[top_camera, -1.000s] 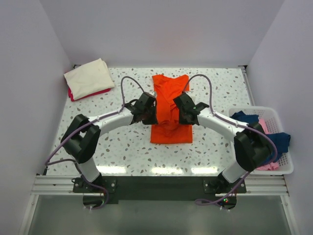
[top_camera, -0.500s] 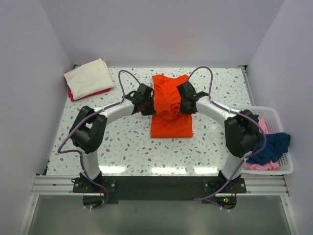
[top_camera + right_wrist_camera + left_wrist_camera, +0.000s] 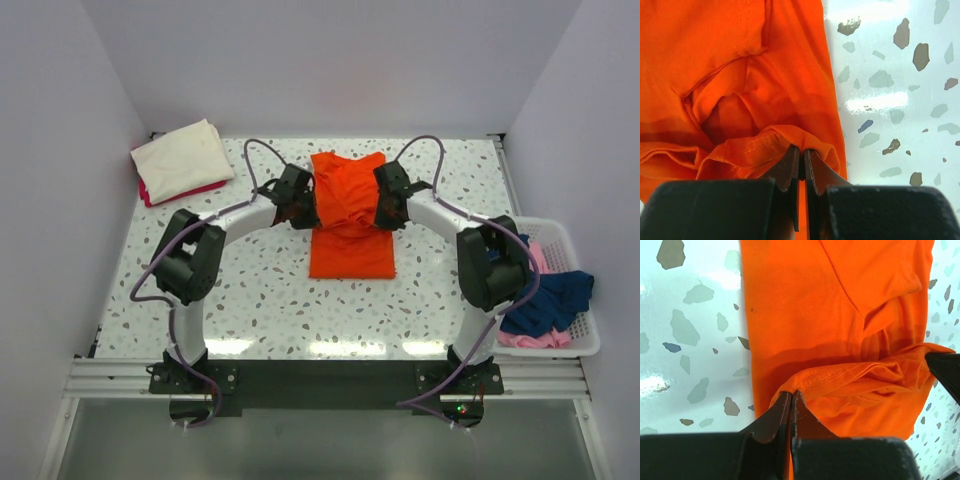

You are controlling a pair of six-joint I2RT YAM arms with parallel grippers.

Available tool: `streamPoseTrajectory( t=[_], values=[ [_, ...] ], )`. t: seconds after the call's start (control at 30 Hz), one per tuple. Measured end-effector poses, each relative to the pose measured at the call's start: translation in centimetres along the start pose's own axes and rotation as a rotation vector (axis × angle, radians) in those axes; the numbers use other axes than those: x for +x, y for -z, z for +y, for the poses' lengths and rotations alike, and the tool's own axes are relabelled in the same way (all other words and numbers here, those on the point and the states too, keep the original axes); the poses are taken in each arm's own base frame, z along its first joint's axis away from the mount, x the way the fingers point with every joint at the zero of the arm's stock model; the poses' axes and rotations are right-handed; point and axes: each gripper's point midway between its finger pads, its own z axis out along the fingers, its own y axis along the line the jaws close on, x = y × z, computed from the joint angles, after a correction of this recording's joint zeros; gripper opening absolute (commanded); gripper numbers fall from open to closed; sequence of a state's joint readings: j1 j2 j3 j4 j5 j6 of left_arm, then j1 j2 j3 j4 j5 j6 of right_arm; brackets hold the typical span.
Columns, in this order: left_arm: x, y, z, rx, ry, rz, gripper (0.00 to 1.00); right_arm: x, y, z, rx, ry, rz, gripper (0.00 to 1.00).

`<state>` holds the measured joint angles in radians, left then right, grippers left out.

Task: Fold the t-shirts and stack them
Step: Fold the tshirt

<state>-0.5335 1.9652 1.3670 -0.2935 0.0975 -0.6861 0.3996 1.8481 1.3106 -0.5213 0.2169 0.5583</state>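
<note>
The corner of the hem is over the shirt's lower layer, inside that layer's edge. My right gripper should open now.
An orange t-shirt lies lengthwise at the table's middle, its near part flat and its hem lifted over the middle. My left gripper is shut on the hem's left corner, seen in the left wrist view. My right gripper is shut on the hem's right corner, seen in the right wrist view. The hem hangs stretched between both grippers above the shirt's lower layer. A folded cream shirt lies on a folded red one at the far left.
A white basket at the right edge holds blue and pink garments. White walls enclose the speckled table on three sides.
Both grippers have carried the orange shirt's hem away from the near edge toward the collar, folding the shirt over itself. The arms stretched further out.
</note>
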Motion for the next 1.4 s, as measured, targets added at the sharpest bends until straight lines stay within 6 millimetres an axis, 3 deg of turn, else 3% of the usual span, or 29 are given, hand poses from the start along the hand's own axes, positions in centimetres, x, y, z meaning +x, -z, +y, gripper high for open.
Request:
streamPoseTrajectory(
  t=[0.1,0.17,0.2,0.23,0.27,0.3,0.37,0.43,0.5,0.57,0.67,0.83,0.97,1.13,1.27,1.4],
  values=[
    [0.0,-0.2,0.3,-0.002,0.007,0.005,0.0,-0.2,-0.4,-0.4,0.004,-0.013,0.009,0.0],
    [-0.1,-0.3,0.6,-0.005,0.012,0.007,0.01,-0.4,-0.5,-0.6,-0.001,-0.023,0.012,0.06],
    [-0.1,-0.4,0.7,-0.004,0.014,0.008,0.05,-0.6,-0.5,-0.6,-0.008,-0.028,0.013,0.09],
    [-0.2,-0.4,0.8,-0.004,0.016,0.008,0.12,-0.8,-0.5,-0.6,-0.012,-0.032,0.012,0.19],
    [-0.3,-0.4,0.8,0.0,0.016,0.007,0.31,-1.0,-0.4,-0.6,-0.018,-0.038,0.01,0.25],
    [-0.5,-0.4,0.8,0.007,0.015,0.004,0.38,-1.3,-0.4,-0.6,-0.023,-0.045,0.008,0.36],
    [-1.0,-0.4,0.6,0.027,0.005,-0.011,0.49,-1.6,-0.5,-0.6,-0.031,-0.052,0.002,0.45],
    [-1.6,-0.3,0.3,0.05,0.001,-0.025,0.5,-1.9,-0.5,-0.8,-0.033,-0.058,-0.005,0.5],
    [-2.0,-0.2,0.1,0.064,-0.003,-0.037,0.49,-2.2,-0.2,-0.9,-0.034,-0.062,-0.012,0.48],
    [-2.0,0.3,0.0,0.069,-0.005,-0.045,0.4,-2.5,0.4,-1.0,-0.044,-0.065,-0.027,0.44],
    [-1.8,1.8,0.0,0.076,-0.009,-0.058,0.2,-2.8,2.3,-0.7,-0.092,-0.071,-0.062,0.28],
    [-0.6,2.8,-0.3,0.081,-0.03,-0.053,0.03,-1.4,3.9,-0.1,-0.139,-0.056,-0.082,0.24],
    [1.5,2.3,-0.7,0.076,-0.055,-0.006,0.01,0.7,3.1,0.5,-0.144,-0.024,-0.04,0.2],
    [3.4,0.6,-0.5,0.058,-0.072,0.046,0.01,2.0,1.4,0.6,-0.124,-0.009,0.001,0.18],
    [3.6,-1.3,0.0,0.033,-0.066,0.074,0.02,2.4,-0.3,0.6,-0.098,0.0,0.034,0.18],
    [2.9,-2.2,0.3,0.026,-0.055,0.072,0.06,1.2,-1.3,1.4,-0.097,-0.001,0.031,0.18]
  ],
)
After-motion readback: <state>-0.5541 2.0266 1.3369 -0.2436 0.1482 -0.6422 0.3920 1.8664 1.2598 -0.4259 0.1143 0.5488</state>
